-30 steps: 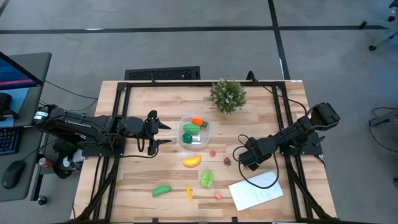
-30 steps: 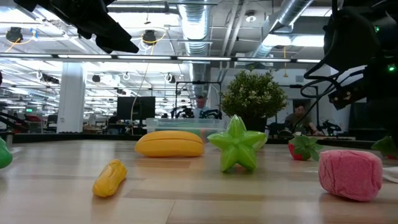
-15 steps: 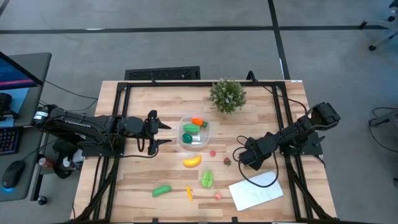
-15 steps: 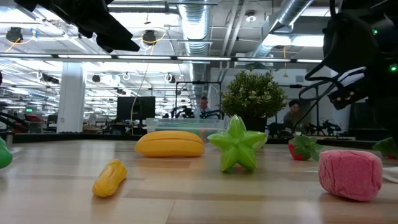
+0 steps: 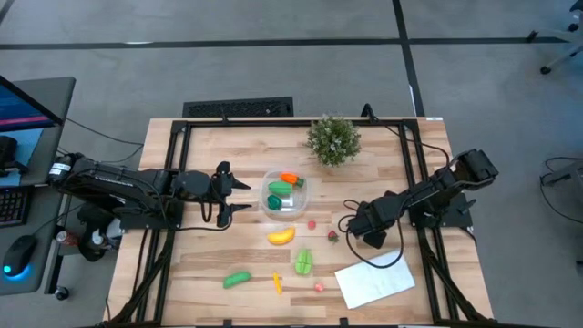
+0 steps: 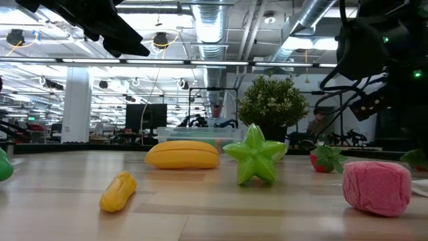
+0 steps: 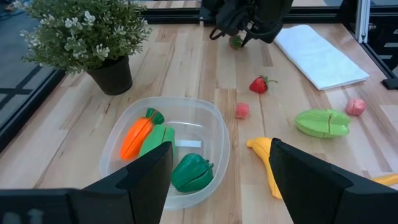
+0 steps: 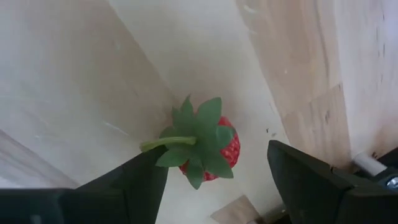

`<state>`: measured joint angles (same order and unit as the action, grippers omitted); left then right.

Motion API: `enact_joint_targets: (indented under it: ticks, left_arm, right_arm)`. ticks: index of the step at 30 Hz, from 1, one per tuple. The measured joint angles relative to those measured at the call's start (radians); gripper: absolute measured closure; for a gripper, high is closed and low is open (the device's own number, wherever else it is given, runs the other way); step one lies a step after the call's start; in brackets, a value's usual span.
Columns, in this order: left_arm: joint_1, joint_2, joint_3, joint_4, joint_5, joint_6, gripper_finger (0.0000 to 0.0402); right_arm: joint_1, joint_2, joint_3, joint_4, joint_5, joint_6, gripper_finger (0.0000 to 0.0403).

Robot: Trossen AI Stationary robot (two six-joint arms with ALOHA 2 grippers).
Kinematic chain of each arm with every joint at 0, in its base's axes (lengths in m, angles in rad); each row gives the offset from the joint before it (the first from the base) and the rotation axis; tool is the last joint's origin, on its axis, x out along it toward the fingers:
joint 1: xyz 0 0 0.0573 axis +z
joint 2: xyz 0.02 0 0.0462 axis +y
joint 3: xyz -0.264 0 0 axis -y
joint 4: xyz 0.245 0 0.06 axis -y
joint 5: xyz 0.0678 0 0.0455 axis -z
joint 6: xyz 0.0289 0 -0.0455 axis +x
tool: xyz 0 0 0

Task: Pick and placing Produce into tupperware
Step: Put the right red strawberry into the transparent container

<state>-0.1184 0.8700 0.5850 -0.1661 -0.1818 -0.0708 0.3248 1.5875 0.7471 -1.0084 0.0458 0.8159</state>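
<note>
My right gripper grips the strawberry [image 5: 333,236] by its red body below the leaves next, to get it into the clear tupperware [image 5: 284,193].
The clear tupperware [image 5: 284,193] sits mid-table and holds an orange carrot [image 7: 135,134] and green pieces [image 7: 191,173]. My left gripper [image 5: 228,191] hovers open just left of it. Loose produce lies on the wood: a yellow banana [image 5: 281,237], a green star-shaped fruit [image 5: 303,261], a green piece [image 5: 237,279], a small yellow-orange piece [image 5: 277,283], two pink berries [image 5: 320,286] and two red strawberries [image 5: 333,236]. My right gripper [image 5: 349,225] points down over one strawberry [image 8: 202,146], open. Its fingers stand on either side of the berry and do not touch it.
A bushy potted plant [image 5: 333,138] stands at the far edge, behind the tupperware. A flat white sheet [image 5: 373,278] lies at the near right, close to my right arm. Black frame rails run along both table sides.
My right gripper has shifted slightly toward the table's left, closer over one strawberry. The produce has stayed in place.
</note>
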Motion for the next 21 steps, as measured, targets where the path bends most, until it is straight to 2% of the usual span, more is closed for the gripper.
enact_joint_targets:
  ticks: [14,21]
  left_arm:
    - [0.000,0.000,0.000,0.000,-0.003,0.000,0.0145]
    - [0.000,0.000,0.000,0.000,-0.003,0.000,0.0145]
  right_arm:
    - [0.000,0.000,0.000,0.010,0.009,-0.120,0.0135]
    - [0.000,0.001,0.001,0.021,0.006,-0.145,0.0169]
